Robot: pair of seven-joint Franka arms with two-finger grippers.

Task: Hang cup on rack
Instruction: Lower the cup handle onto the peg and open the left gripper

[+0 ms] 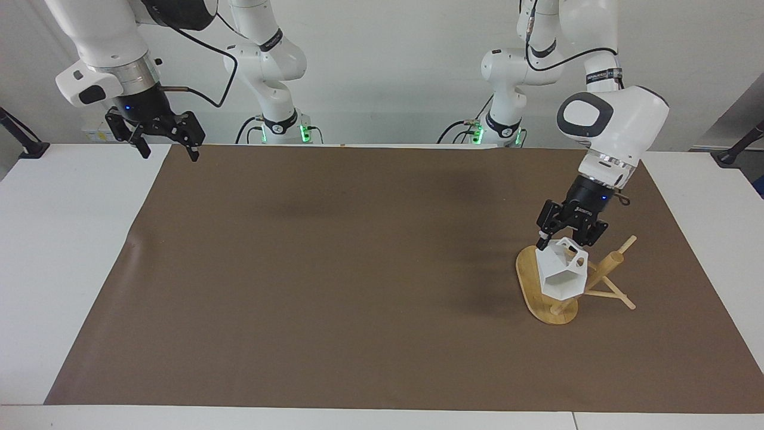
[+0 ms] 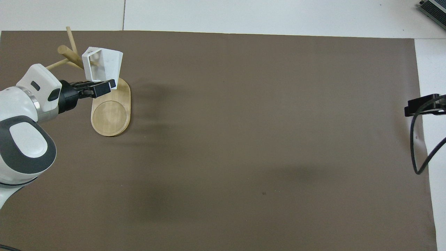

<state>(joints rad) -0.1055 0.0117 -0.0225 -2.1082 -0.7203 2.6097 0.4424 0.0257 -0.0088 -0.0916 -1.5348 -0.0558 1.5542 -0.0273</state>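
Observation:
The cup's handle sits around the rack's peg beside my left gripper, so the white faceted cup would hang. It is now time for my left gripper to open.
The white faceted cup (image 1: 561, 278) hangs tilted over the rack's oval bamboo base (image 1: 526, 276), its mouth facing away from the robots. Its pierced handle (image 1: 578, 261) points toward the rack's thick post (image 1: 604, 267). My left gripper (image 1: 567, 240) is shut on the cup's upper edge next to the handle. From overhead, the cup (image 2: 103, 65) sits between the post (image 2: 69, 54) and the base (image 2: 111, 115), with the left gripper (image 2: 104, 85) at its near edge. Thin pegs (image 1: 618, 297) stick out of the post. My right gripper (image 1: 167, 145) waits open and raised over the mat's edge at the right arm's end.
A brown mat (image 1: 334, 269) covers most of the white table (image 1: 59, 251). The right arm's black cable (image 2: 416, 139) loops over the mat's edge in the overhead view.

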